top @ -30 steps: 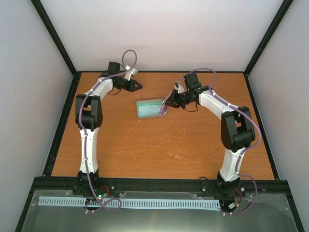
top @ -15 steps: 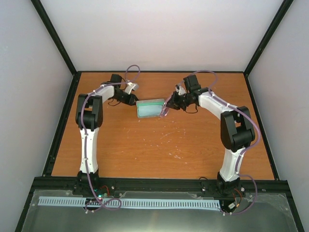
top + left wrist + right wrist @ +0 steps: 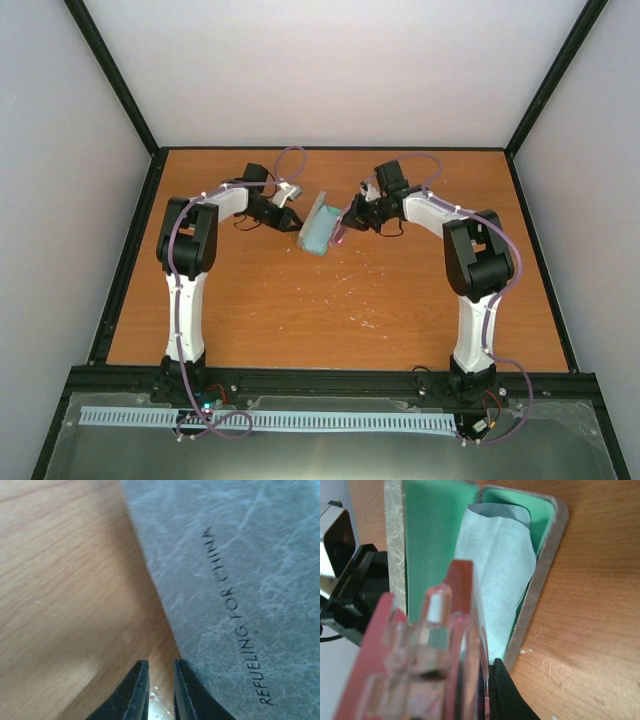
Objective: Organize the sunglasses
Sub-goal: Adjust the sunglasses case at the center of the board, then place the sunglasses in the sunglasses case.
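The sunglasses (image 3: 340,234) hang at the case's edge and would fall short if released now. My right gripper should move them toward the cloth first.
The sunglasses (image 3: 455,630), a translucent pink-red frame, fill the front of the right wrist view, and my right gripper (image 3: 487,680) is shut on them. They hang over the near end of the open grey case (image 3: 547,575), whose teal lining holds a light blue cloth (image 3: 500,565). In the top view the case (image 3: 318,226) lies slanted at the table's back middle, between my left gripper (image 3: 293,220) and my right gripper (image 3: 347,220) with the sunglasses (image 3: 340,234). My left gripper (image 3: 161,667) is nearly shut and holds nothing. Its right finger rests against the case's grey outer side (image 3: 240,570).
The orange wooden table (image 3: 330,300) is bounded by a black frame and white walls at the back and sides. Faint white scuff marks (image 3: 350,280) lie on the table in front of the case.
My left gripper has swung right and down against the case's left end. The case has turned from lying crosswise to a slanted position. My right gripper with the sunglasses has shifted slightly left.
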Controlling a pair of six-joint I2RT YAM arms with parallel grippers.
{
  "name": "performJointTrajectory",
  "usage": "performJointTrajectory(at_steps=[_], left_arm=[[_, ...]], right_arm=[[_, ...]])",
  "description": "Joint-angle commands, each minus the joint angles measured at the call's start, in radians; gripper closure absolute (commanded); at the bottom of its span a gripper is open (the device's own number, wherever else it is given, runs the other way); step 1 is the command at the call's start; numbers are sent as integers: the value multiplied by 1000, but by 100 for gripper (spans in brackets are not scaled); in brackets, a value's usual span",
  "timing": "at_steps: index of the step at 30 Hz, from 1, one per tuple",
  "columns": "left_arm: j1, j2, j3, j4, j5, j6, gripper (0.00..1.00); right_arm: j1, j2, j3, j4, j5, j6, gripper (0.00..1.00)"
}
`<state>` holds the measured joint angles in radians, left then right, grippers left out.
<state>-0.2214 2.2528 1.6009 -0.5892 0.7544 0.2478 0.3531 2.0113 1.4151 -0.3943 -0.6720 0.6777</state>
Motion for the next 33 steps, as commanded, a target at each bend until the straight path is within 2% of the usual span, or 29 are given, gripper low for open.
performJointTrajectory(at_steps=[1, 4, 11, 19, 33], left_arm=[[-14, -64, -31, 51, 28, -35, 84], [-16, -71, -44, 55, 20, -35, 84], [-16, -82, -59, 59, 2, -32, 84], [-16, -82, -61, 65, -3, -43, 84], [-16, -69, -52, 64, 0, -56, 84]], right_arm=[[-2, 52, 53, 54, -56, -21, 97], [-3, 88, 94, 48, -78, -52, 97], [-3, 233, 279, -113, -153, -200, 97], [0, 351, 467, -392, -147, -425, 97], [43, 458, 611, -520, -214, -539, 94]])
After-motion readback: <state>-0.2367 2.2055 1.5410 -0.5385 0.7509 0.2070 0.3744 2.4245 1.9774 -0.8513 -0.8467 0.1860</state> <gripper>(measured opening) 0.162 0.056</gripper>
